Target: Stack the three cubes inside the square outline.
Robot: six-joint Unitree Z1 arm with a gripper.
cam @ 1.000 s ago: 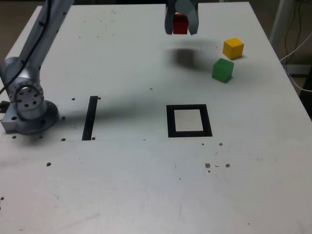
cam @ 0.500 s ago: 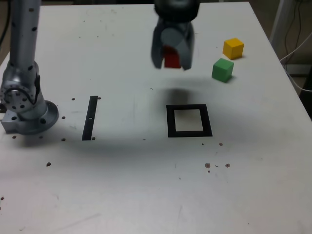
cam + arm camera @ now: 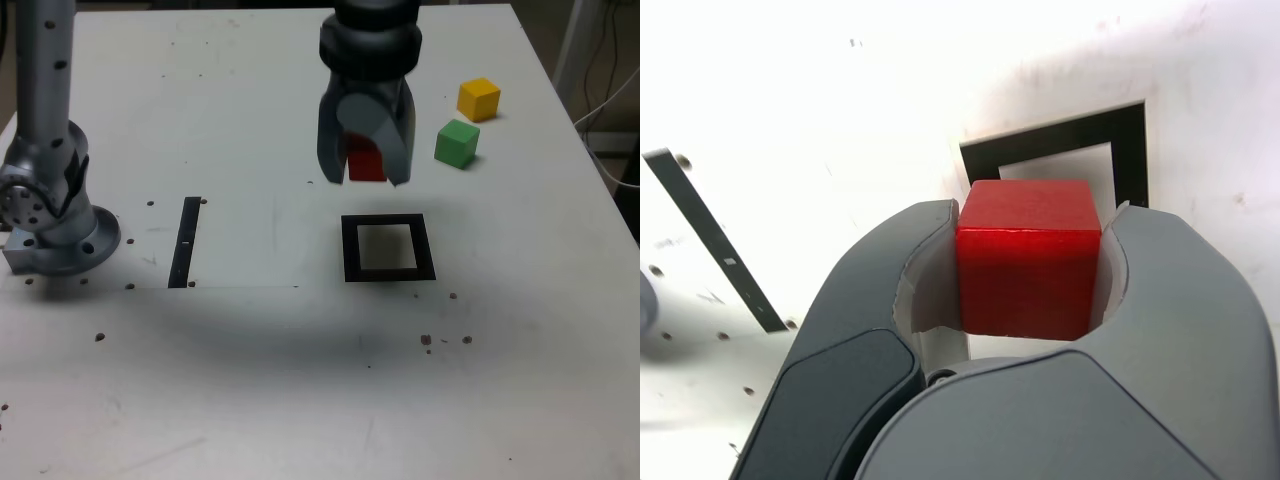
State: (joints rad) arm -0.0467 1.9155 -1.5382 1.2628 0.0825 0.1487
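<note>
In the exterior view the red cube hangs above and behind the square outline. My gripper should keep hold of the red cube [image 3: 366,162] for now, lower it about 6 cm and move it about 3 cm across, toward the middle of the square outline [image 3: 388,248], before letting go.
My gripper [image 3: 366,170] is shut on the red cube [image 3: 366,162] and holds it in the air, just behind the square outline [image 3: 388,248] as the exterior view shows it. In the wrist view the red cube [image 3: 1028,258] sits clamped between both fingers [image 3: 890,300], with the square outline [image 3: 1080,150] partly showing beyond it. The green cube [image 3: 457,143] and the yellow cube [image 3: 479,99] rest on the table at the exterior view's right, apart from each other and from the outline.
A thin black strip [image 3: 185,241] lies on the white table [image 3: 300,380] at the exterior view's left, near the arm's base [image 3: 55,215]. Small dark specks dot the surface. The table's right edge [image 3: 600,170] runs close to the cubes.
The gripper has carried the red cube from the far side of the table toward the near side and slightly higher, ending just behind the square outline. The green and yellow cubes have not moved.
</note>
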